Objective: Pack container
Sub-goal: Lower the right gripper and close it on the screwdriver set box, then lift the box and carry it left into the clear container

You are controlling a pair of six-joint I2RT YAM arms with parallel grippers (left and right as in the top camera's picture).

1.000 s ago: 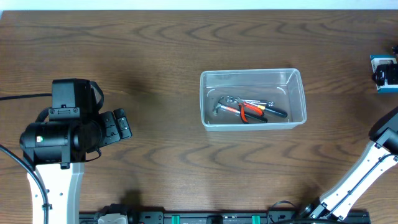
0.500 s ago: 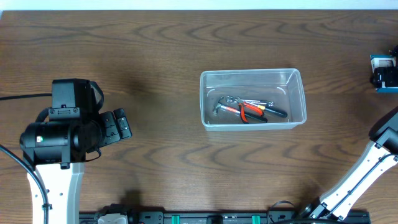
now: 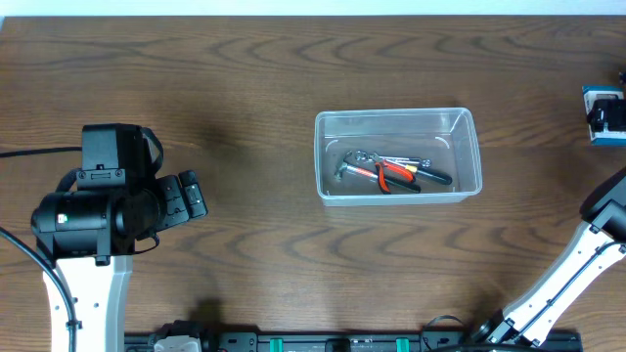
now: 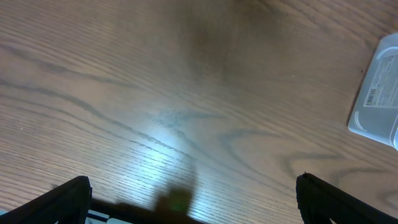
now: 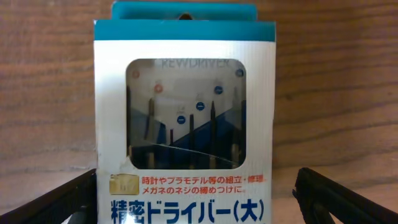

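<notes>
Both side edges of the box (image 5: 185, 112) are between my right gripper's open fingers, so it should close. Closing now would hold the screwdriver box.
The clear plastic container (image 3: 396, 119) stands at the table's middle and holds red-handled pliers (image 3: 395, 174) and other hand tools. One corner of it shows in the left wrist view (image 4: 378, 93). My left gripper (image 3: 186, 199) is open and empty over bare wood far left of the container (image 4: 196, 194). My right gripper (image 5: 196, 200) is open at the table's far right edge. Its fingers sit on either side of a small blue-and-white screwdriver box (image 5: 185, 112), with a gap on the right side. The box also shows in the overhead view (image 3: 606, 96).
The dark wooden table (image 3: 245, 78) spreads around the container. The right arm (image 3: 572, 269) rises from the front right. The left arm's base (image 3: 83, 220) stands at the front left.
The dark part of my right gripper at the box has shifted slightly. Nothing else has moved.
</notes>
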